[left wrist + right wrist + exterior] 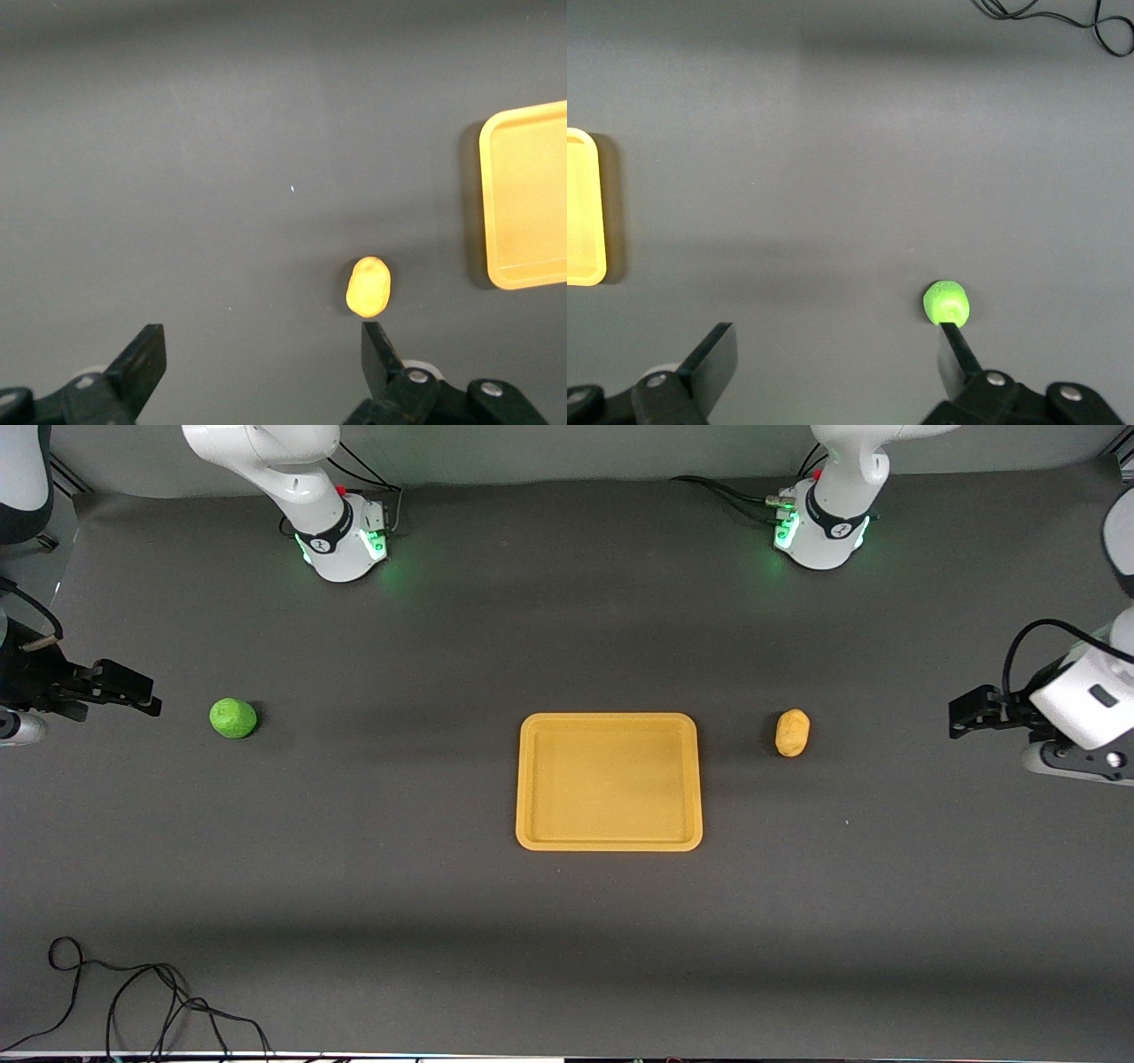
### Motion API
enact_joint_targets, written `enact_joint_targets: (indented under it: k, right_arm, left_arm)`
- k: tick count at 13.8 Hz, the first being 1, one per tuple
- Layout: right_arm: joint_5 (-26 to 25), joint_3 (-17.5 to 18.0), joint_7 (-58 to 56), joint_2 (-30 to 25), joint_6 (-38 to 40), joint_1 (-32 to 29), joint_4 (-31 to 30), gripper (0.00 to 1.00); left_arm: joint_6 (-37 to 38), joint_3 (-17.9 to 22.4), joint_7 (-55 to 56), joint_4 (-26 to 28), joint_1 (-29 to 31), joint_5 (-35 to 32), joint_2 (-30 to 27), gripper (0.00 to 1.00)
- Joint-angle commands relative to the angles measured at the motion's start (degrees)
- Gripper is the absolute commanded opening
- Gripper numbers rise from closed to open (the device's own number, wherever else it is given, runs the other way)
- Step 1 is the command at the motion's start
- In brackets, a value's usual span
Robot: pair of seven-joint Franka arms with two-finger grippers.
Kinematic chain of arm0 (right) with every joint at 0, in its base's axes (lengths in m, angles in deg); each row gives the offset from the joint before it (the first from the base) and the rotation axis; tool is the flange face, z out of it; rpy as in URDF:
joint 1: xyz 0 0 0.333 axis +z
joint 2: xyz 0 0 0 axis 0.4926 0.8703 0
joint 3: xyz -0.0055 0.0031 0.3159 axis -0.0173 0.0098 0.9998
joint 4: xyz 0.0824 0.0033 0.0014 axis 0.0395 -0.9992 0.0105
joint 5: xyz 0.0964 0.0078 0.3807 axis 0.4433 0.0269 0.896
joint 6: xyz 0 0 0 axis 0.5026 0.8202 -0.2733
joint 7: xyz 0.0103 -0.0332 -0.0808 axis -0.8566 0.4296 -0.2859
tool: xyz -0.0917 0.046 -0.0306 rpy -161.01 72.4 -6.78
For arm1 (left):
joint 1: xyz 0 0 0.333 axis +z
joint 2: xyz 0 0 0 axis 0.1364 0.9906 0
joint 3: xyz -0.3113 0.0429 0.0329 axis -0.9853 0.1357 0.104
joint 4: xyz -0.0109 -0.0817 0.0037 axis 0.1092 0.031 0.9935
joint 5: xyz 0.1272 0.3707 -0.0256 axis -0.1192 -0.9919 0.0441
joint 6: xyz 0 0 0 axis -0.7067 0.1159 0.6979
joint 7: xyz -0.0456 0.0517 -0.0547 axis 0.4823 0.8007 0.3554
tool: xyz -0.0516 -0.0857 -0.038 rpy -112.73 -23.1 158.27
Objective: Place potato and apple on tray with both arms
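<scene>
My left gripper should place the potato [792, 732] on the tray [609, 781], so it needs to grab the potato by its long sides next.
The yellow-orange tray [609, 781] lies flat mid-table, with nothing on it. The yellow oval potato [792, 732] lies on the mat beside the tray, toward the left arm's end. The green apple [233, 717] lies on the mat toward the right arm's end, well apart from the tray. My left gripper [961, 719] is open and empty above the mat at the left arm's end; its wrist view shows the potato [368, 287] and the tray's edge [524, 204]. My right gripper [146, 695] is open and empty above the mat beside the apple; its wrist view shows the apple [946, 303] and the tray's edge [583, 205].
A loose black cable [142, 1005] lies on the mat at the edge nearest the front camera, toward the right arm's end. The two arm bases [345, 545] [819, 536] stand at the table's farthest edge. The dark mat covers the whole table.
</scene>
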State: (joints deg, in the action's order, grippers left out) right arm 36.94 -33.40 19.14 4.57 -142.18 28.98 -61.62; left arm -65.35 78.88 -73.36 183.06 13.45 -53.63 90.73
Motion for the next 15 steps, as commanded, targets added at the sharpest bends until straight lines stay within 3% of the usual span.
enact_joint_targets:
  k: [1,4,7,9,11,15]
  right_arm:
    - [1.0,-0.5,0.9,0.7,1.4,0.1,1.8,1.00]
    - [1.0,-0.5,0.8,0.8,1.4,0.2,1.7,1.00]
    - [1.0,-0.5,0.1,0.7,1.4,0.4,1.0,1.00]
    - [1.0,-0.5,0.1,0.5,1.5,0.4,-0.2,1.00]
    - [1.0,-0.5,0.1,0.6,1.3,0.4,-0.2,1.00]
    - [1.0,-0.7,-0.2,0.2,-0.6,0.2,-2.5,1.00]
  left_arm:
    - [-11.5,0.0,-0.7,15.6,-0.7,0.1,-6.3,0.97]
    - [-21.0,0.0,0.4,26.2,-2.4,0.2,-6.3,0.98]
    - [-33.4,-0.1,4.3,35.5,-3.8,0.7,-2.8,0.99]
    - [-35.7,-0.2,5.8,36.4,-5.9,2.7,1.8,0.99]
    - [-36.1,-0.2,6.9,36.2,-8.1,8.9,5.2,0.99]
    - [-35.8,-0.2,6.7,35.9,-12.4,9.8,9.0,0.99]
